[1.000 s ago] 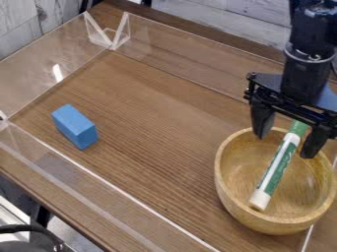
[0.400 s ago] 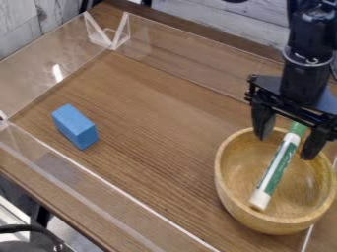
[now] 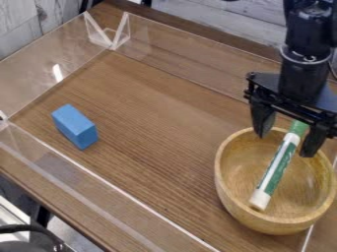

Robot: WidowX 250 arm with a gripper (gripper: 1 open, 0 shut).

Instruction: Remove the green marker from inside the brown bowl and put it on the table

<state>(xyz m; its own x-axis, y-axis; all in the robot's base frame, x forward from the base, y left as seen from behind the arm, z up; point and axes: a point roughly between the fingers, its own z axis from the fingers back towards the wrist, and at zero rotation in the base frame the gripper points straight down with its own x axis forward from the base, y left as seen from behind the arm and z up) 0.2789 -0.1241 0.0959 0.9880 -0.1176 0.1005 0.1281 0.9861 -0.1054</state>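
Observation:
My gripper grabs the green marker by its green cap end next, to take it out of the brown bowl and onto the table.
The brown bowl sits at the right front of the table. Inside it lies the green marker, a slim white barrel with green lettering, running from the bowl's far rim down toward its front. My gripper hangs just above the marker's far end, pointing straight down, open, one black finger on each side of the marker's top. Nothing is held between the fingers.
A blue block lies on the left part of the table. Low clear acrylic walls edge the tabletop, with a folded clear piece at the far left corner.

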